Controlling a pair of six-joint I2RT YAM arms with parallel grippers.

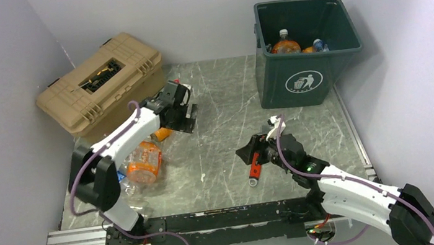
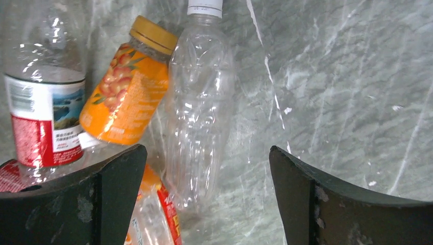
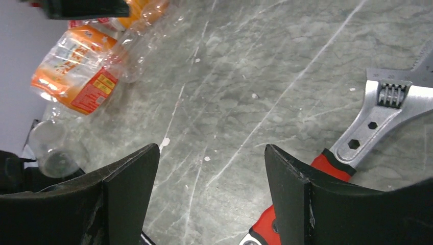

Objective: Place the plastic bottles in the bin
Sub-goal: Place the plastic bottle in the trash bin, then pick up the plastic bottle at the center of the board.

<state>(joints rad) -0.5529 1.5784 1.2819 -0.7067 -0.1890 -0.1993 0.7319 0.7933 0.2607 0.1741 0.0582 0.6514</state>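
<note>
My left gripper needs to hold the clear plastic bottle by its base half (image 2: 195,159). That leaves the clear plastic bottle's end with the cap (image 2: 205,9) free for my right gripper.
Plastic bottles lie at the left of the table. In the left wrist view I see a clear bottle (image 2: 196,112), an orange bottle with a yellow cap (image 2: 125,94), a clear one with a red and white label (image 2: 43,102) and a crushed orange-labelled one (image 2: 153,214). My left gripper (image 2: 206,153) hangs open over them, the clear bottle's lower end between its fingers and untouched. From above, a crushed orange bottle (image 1: 144,161) lies beside the left arm. The dark green bin (image 1: 309,80) stands at the back right with bottles (image 1: 285,44) inside. My right gripper (image 3: 212,148) is open over the table.
A red-handled wrench (image 3: 367,132) lies partly under my right gripper. A tan toolbox (image 1: 100,80) stands at the back left, close behind the left gripper (image 1: 183,113). Walls close in the table on the left, back and right.
</note>
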